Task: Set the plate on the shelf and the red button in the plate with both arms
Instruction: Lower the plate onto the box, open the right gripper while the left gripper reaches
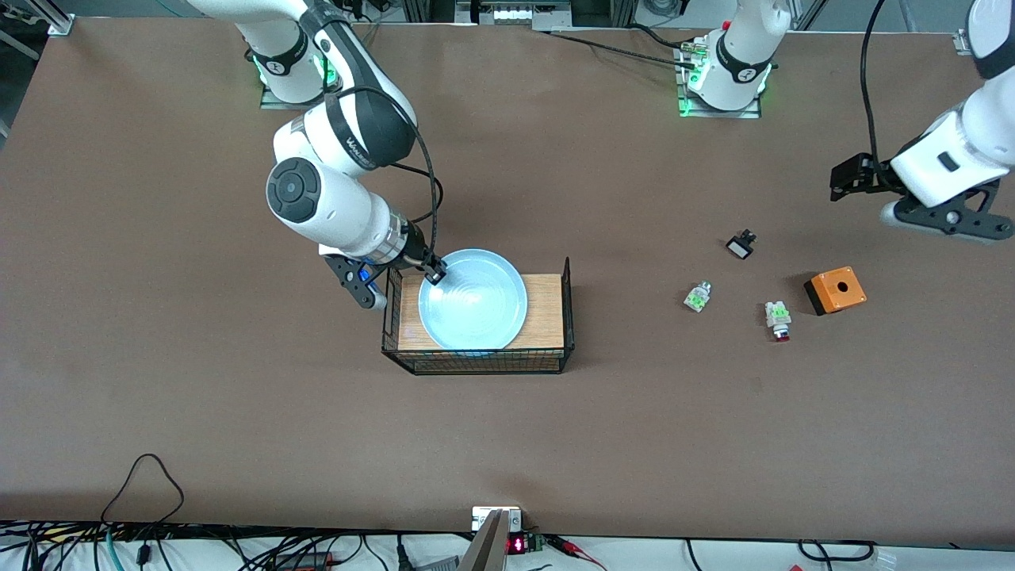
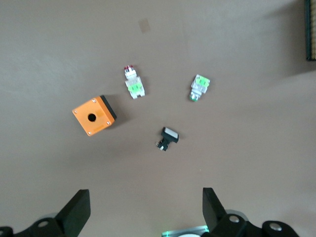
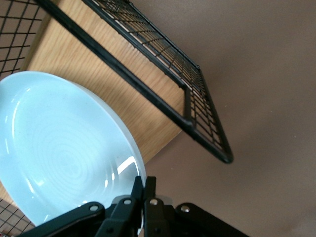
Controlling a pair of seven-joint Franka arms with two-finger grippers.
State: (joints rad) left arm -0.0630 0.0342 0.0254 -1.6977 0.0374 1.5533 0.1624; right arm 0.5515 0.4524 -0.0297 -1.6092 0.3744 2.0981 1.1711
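Note:
The red button needs to be grabbed next by its white-green body (image 1: 777,314) with my left gripper. The red button's red cap (image 1: 782,337) is then free to sit in the plate.
The pale light-blue plate (image 1: 476,311) lies in the wire basket (image 1: 476,363), over its wooden floor. My right gripper (image 1: 435,274) is shut on the plate's rim at the edge toward the right arm's base; the right wrist view shows the fingers (image 3: 138,186) pinching the rim of the plate (image 3: 59,148). The red button (image 1: 779,320) lies on the table toward the left arm's end, red cap nearest the front camera; it also shows in the left wrist view (image 2: 133,83). My left gripper (image 1: 845,181) is open and empty in the air, its fingers (image 2: 79,210) wide apart.
An orange box (image 1: 835,290) with a round hole stands beside the red button. A white-green part (image 1: 698,296) and a black-and-white part (image 1: 741,244) lie close by. The basket's wire wall (image 3: 197,123) rises beside the plate. Cables run along the table's front edge.

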